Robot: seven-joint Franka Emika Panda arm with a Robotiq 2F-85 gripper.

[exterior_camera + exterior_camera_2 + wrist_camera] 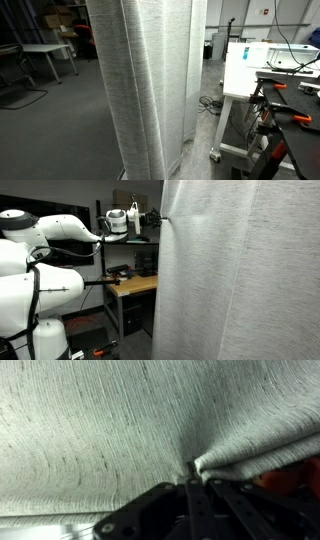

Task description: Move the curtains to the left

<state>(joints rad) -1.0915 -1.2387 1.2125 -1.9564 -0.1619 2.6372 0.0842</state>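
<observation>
My gripper releases the fold now, since only a pinched fold lies between my fingers, so the curtain would stay hanging here.
The curtains point(240, 270) are tall whitish-grey pleated opaque fabric; they fill the right side of an exterior view and hang as a gathered column point(150, 80) in the middle of another. The white arm reaches across from the left, and my gripper point(159, 220) meets the curtain's edge high up. In the wrist view the black fingers point(192, 482) are shut on a pinched fold of the curtain point(100, 430), with fabric puckering into the grip and a folded edge point(255, 455) to the right.
A wooden workbench point(130, 285) with tools stands under the arm. A white boxy cart point(250, 70) and a black stand with orange clamps point(285, 110) sit right of the curtain column. Desks and chairs point(40, 55) stand behind on the left.
</observation>
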